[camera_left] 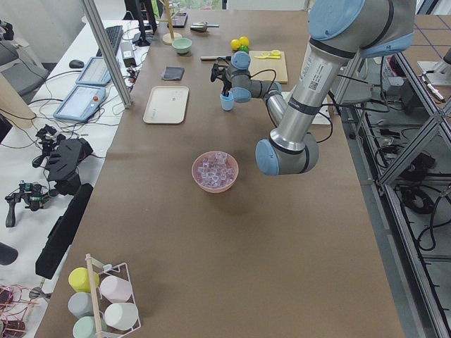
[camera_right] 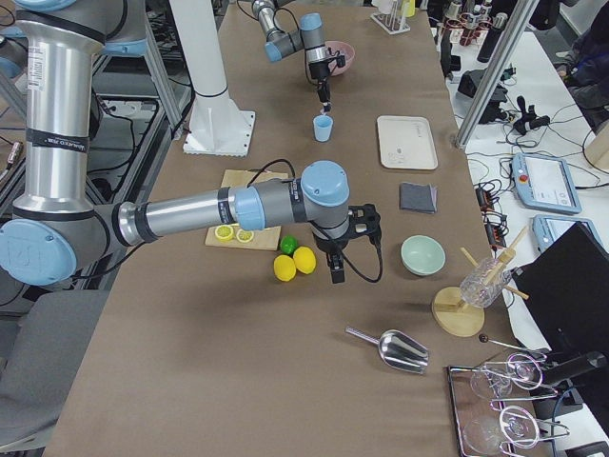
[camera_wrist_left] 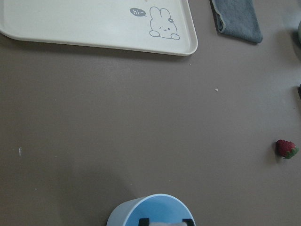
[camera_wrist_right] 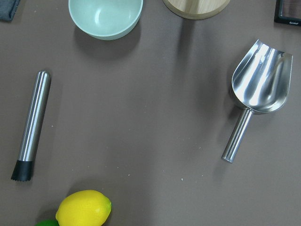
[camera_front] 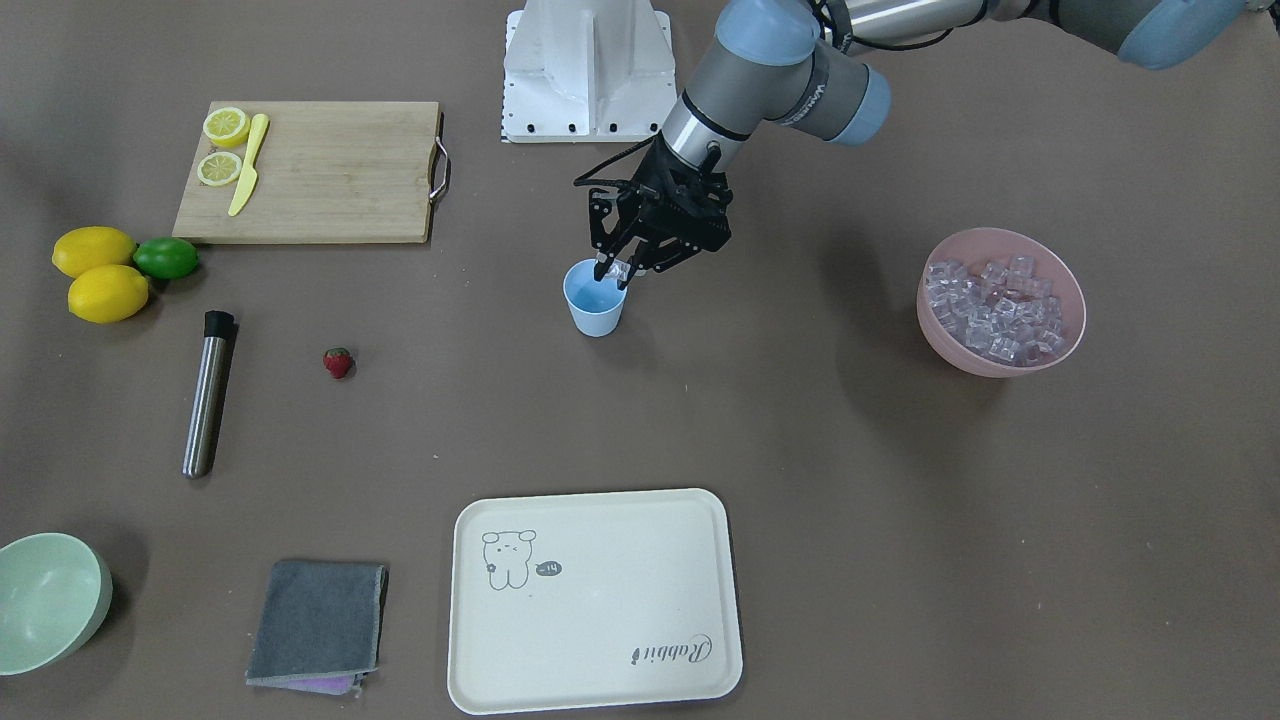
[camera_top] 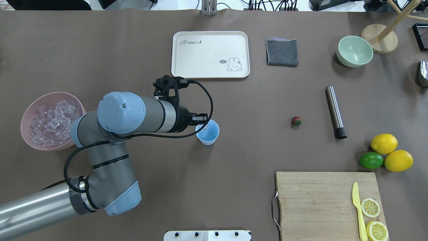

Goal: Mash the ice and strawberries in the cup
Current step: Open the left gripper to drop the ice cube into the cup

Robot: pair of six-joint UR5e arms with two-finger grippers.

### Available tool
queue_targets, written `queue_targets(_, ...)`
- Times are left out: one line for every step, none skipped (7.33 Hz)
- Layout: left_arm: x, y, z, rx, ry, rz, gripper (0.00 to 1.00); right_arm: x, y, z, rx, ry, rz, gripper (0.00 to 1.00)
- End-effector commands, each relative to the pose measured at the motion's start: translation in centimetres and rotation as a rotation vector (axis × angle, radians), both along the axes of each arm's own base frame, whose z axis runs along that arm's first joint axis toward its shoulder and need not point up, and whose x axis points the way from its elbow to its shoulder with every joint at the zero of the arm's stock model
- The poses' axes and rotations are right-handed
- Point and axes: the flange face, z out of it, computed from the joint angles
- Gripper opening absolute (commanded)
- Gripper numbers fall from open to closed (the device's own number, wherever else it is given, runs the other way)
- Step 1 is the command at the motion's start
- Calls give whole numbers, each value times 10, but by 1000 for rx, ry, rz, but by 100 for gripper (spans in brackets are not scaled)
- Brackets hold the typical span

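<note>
The ice cube is over the blue cup's opening and inside the cup's rim, so it would drop in if my left gripper let go, which it should do now.
The light blue cup stands upright at mid-table. My left gripper hangs just over its rim, shut on one clear ice cube. At the bottom of the left wrist view, the cube shows pale between the fingertips, above the cup's mouth. More ice fills a pink bowl on the robot's left. The strawberry lies alone on the table, well apart from the cup. My right gripper shows only in the exterior right view, near the lemons; I cannot tell its state.
A steel muddler lies beyond the strawberry. A cream tray, grey cloth and pale green bowl line the far edge. A cutting board holds lemon halves and a yellow knife. Two lemons and a lime sit beside it. A metal scoop lies off to the right.
</note>
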Motion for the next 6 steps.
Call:
queue_targets(3, 0, 0, -2, 0, 0, 0, 0, 0, 0, -1, 0, 0, 100)
queue_targets(2, 0, 0, -2, 0, -1, 0, 0, 0, 0, -1, 0, 0, 100)
queue_targets(2, 0, -2, -19, 12, -5, 0, 0, 0, 0, -1, 0, 0, 100)
queue_targets(2, 1, -3, -41, 23, -11, 12, 0, 0, 0, -1, 0, 0, 100)
queue_targets(2, 1, -4, -40, 26, -11, 35, 0, 0, 0, -1, 0, 0, 100)
queue_targets(1, 0, -4, -38, 29, -10, 56, 0, 0, 0, -1, 0, 0, 100)
